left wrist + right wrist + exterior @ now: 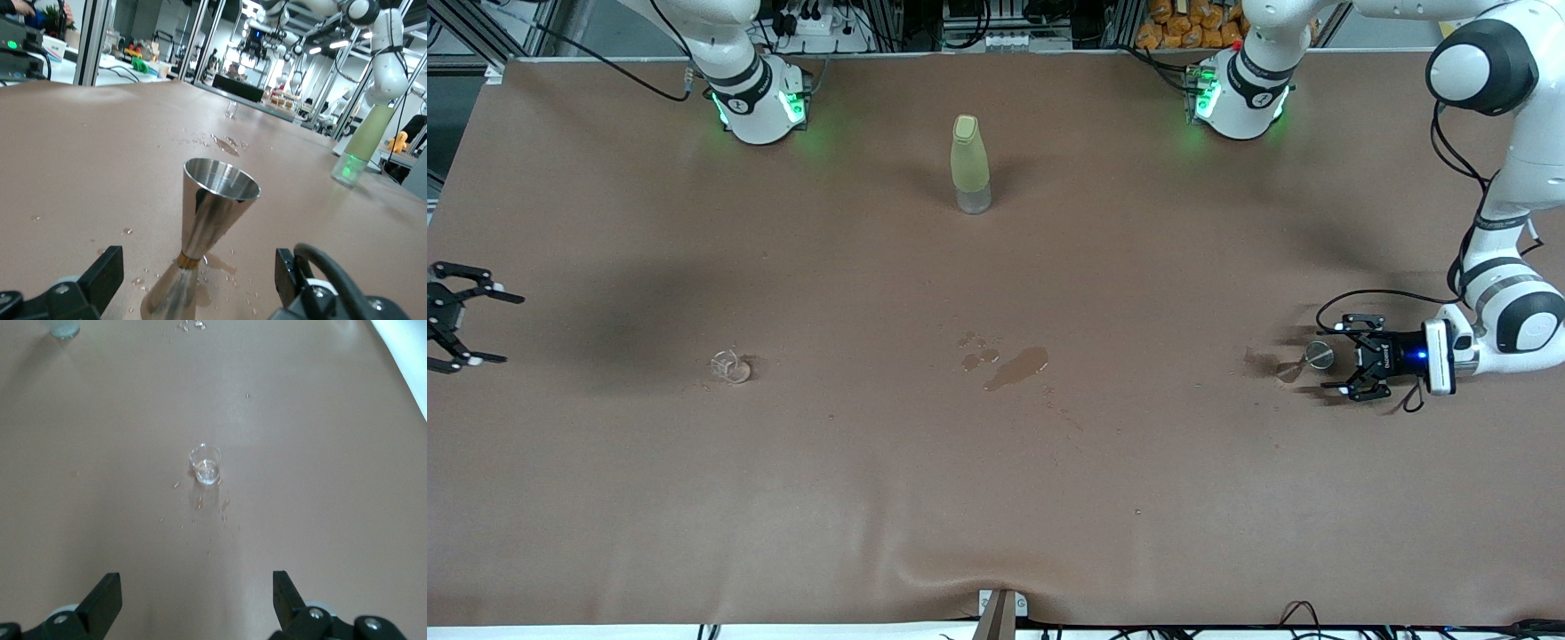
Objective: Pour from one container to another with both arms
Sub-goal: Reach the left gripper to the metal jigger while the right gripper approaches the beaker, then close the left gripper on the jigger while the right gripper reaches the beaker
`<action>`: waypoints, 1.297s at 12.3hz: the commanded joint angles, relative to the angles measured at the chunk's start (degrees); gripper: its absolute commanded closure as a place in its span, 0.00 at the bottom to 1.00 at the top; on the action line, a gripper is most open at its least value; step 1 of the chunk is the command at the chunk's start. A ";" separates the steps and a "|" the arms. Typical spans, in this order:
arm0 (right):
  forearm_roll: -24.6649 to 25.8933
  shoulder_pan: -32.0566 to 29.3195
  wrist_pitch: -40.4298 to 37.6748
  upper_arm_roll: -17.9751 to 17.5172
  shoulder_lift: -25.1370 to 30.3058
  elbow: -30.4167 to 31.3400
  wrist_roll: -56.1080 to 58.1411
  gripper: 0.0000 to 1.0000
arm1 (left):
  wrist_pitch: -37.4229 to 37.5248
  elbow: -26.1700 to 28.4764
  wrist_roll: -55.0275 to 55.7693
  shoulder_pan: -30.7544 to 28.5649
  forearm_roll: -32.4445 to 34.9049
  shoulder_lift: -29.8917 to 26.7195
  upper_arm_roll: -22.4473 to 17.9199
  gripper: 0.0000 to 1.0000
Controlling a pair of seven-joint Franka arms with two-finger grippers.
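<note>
Next, the left gripper picks up the metal cone by its narrow part to pour between the cups.
The container, a tiny clear glass cup, stands upright toward the right arm's end of the table, with droplets around it. My right gripper hovers open and empty past it at the table's edge, facing the cup. The other cup, a small metal cone with a grey round rim, stands at the left arm's end. My left gripper is low over the table, open. Its fingers flank the cone's narrow waist and touch nothing.
A tall yellow-green bottle stands mid-table near the robots' bases, apart from both cups. A wet puddle and small splashes mark the brown table cover at its centre. A little water also lies round the metal cup's foot.
</note>
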State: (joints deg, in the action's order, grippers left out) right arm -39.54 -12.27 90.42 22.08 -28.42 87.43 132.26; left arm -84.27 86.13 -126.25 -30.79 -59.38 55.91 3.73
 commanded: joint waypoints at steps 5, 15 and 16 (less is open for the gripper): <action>-12.03 0.85 -2.35 1.21 -7.96 2.57 11.60 0.00 | 1.57 -0.70 -3.99 0.03 -2.49 1.13 0.40 0.00; -21.79 1.90 -6.39 1.29 -15.96 4.33 20.75 0.00 | 1.57 -0.70 -6.46 0.55 -3.37 2.45 0.84 0.40; -22.33 1.81 -6.57 1.21 -16.66 4.41 21.54 0.00 | 1.57 -0.70 -6.37 0.55 -3.37 2.54 0.84 0.40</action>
State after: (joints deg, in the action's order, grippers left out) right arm -59.29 -11.25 84.93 22.22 -43.51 91.68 151.54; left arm -83.63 86.13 -131.42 -30.09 -61.56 57.51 4.53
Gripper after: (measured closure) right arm 0.000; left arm 0.370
